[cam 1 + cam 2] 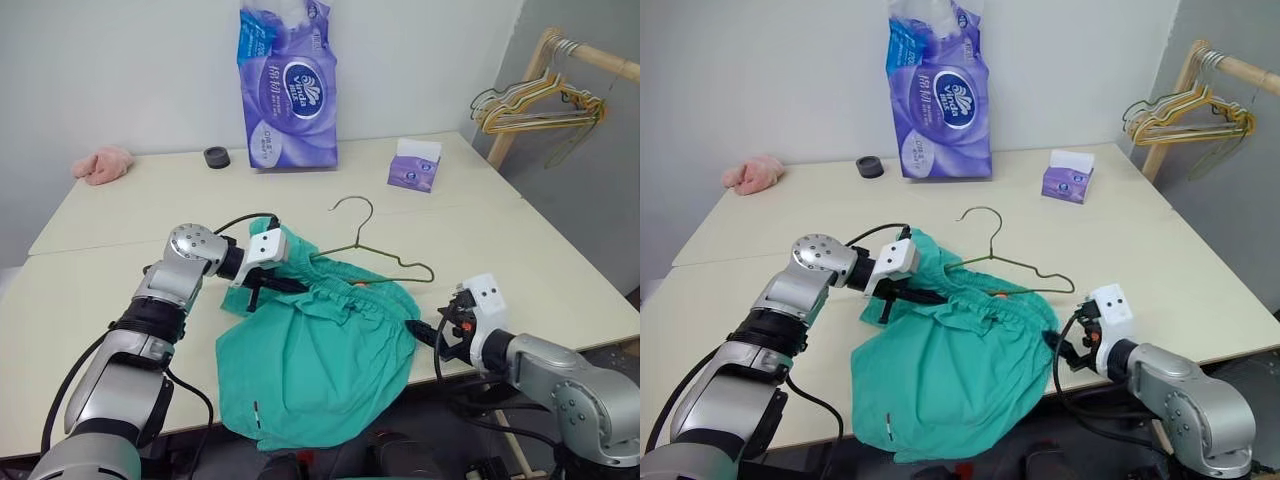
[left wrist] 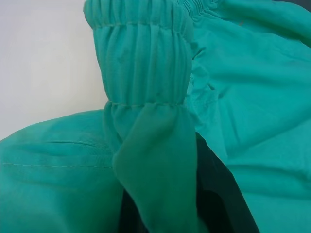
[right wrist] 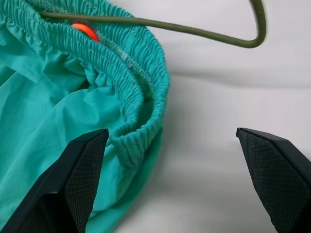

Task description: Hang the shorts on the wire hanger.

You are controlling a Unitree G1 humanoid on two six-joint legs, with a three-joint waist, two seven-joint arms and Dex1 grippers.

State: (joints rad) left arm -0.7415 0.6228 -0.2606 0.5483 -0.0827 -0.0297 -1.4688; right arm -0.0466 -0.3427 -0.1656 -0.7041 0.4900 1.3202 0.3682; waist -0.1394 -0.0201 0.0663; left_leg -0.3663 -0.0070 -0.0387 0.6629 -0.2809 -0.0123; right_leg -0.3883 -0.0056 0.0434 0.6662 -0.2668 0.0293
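Note:
My right gripper next needs to grab the folded end of the waistband point(image 1: 416, 318), because that gathered edge stands up while the legs hang slack. Then it can hang the shorts point(image 1: 320, 360).
The teal-green shorts point(image 1: 320, 360) lie crumpled on the table point(image 1: 520, 260), and their legs hang over its front edge. The wire hanger point(image 1: 371, 213) lies behind them with its hook pointing away. Its left arm runs inside the gathered waistband, and its right corner point(image 3: 184, 29) lies bare on the table. My left gripper point(image 1: 285, 286) is shut on the waistband at the shorts' left end, with the cloth bunched between its fingers point(image 2: 218, 199). My right gripper point(image 3: 171, 131) is open just off the waistband's right end, one finger point(image 3: 82, 170) beside the cloth, holding nothing.
At the back of the table stand a purple tissue pack point(image 1: 288, 85), a small purple tissue box point(image 1: 415, 165) and a black roll point(image 1: 217, 157). A pink cloth point(image 1: 103, 163) lies at the back left. A wooden rack with bunched hangers point(image 1: 540, 105) stands to the right.

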